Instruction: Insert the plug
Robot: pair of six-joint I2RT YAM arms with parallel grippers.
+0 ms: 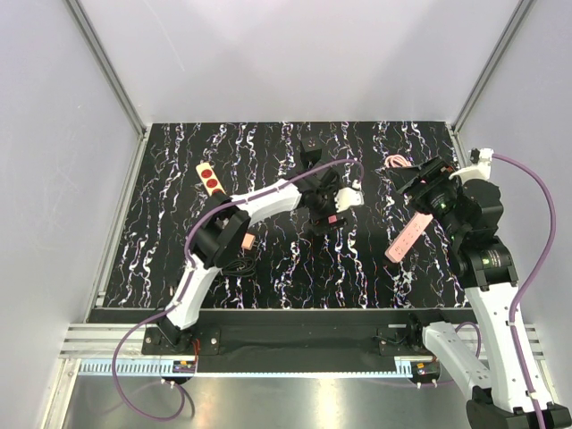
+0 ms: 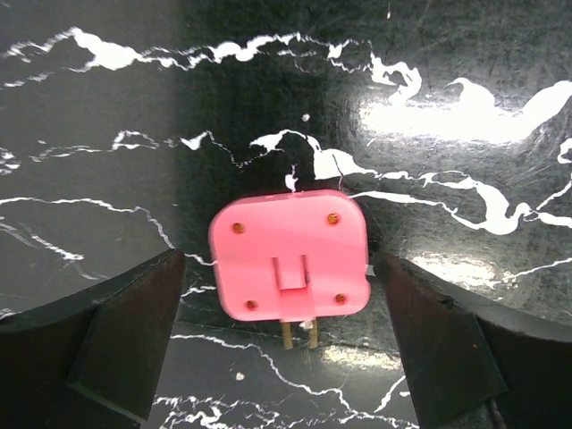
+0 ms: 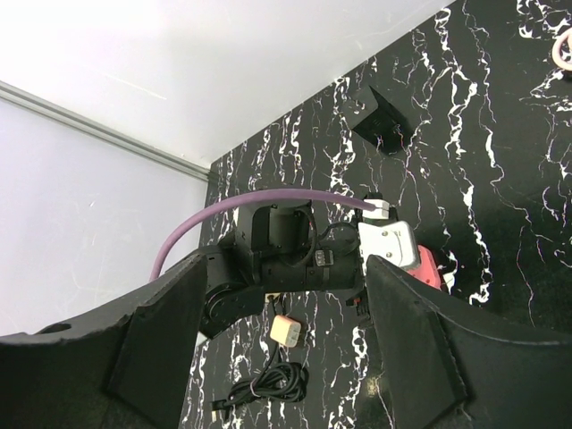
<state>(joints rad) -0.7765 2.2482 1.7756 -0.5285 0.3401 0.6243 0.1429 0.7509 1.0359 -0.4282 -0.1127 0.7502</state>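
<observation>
The left gripper should close on the plug (image 1: 333,220) (image 2: 290,258) now, as the plug is between its fingers, which reach down on both sides, so closing would hold it.
A pink plug (image 2: 288,255) lies flat on the black marbled table, its two brass prongs pointing toward the bottom of the left wrist view. My left gripper (image 2: 286,313) is open and straddles the plug, with both fingers clear of its sides. In the top view the left gripper (image 1: 325,213) is at mid-table over the plug (image 1: 330,220). A pink power strip (image 1: 405,236) lies slanted on the table below my right arm. My right gripper (image 3: 284,308) is open and empty, raised and facing the left arm. The plug (image 3: 431,266) shows behind the left wrist there.
A tan strip with red sockets (image 1: 208,176) lies at the back left. A black block (image 1: 311,148) and a pink cable coil (image 1: 395,162) sit at the back. A beige charger (image 1: 249,241) with a coiled black cable (image 1: 237,265) lies near the left arm.
</observation>
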